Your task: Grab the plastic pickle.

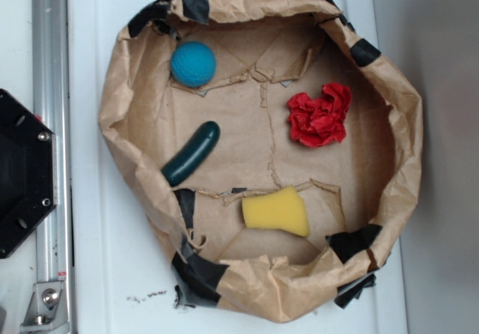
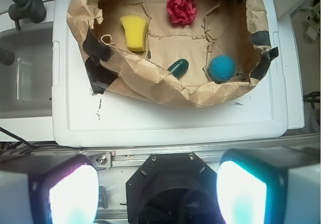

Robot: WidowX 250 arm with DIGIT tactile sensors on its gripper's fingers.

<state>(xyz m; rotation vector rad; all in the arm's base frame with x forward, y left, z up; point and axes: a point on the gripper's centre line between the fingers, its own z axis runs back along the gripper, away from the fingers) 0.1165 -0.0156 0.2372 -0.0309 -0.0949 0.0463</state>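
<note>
The plastic pickle needs to come out of the brown paper basin, so my gripper will next pick up the pickle by its glossy middle (image 1: 193, 153).
The plastic pickle (image 1: 191, 153) is dark green and glossy. It lies slanted on the left floor of the brown paper basin (image 1: 120, 87). In the wrist view only one rounded end of the pickle (image 2: 178, 67) shows above the crumpled paper wall (image 2: 150, 81). My gripper (image 2: 158, 191) is open, its two bright fingers wide apart at the bottom of the wrist view. It hangs over the black robot base (image 2: 170, 184), well short of the basin, with nothing between its fingers. No part of the gripper appears in the exterior view.
Inside the basin lie a teal-blue ball (image 1: 193, 64), a crumpled red cloth (image 1: 320, 114) and a yellow sponge (image 1: 276, 210). The basin stands on a white lid (image 1: 112, 244). A metal rail (image 1: 51, 124) and the black base (image 1: 22, 173) are at the left.
</note>
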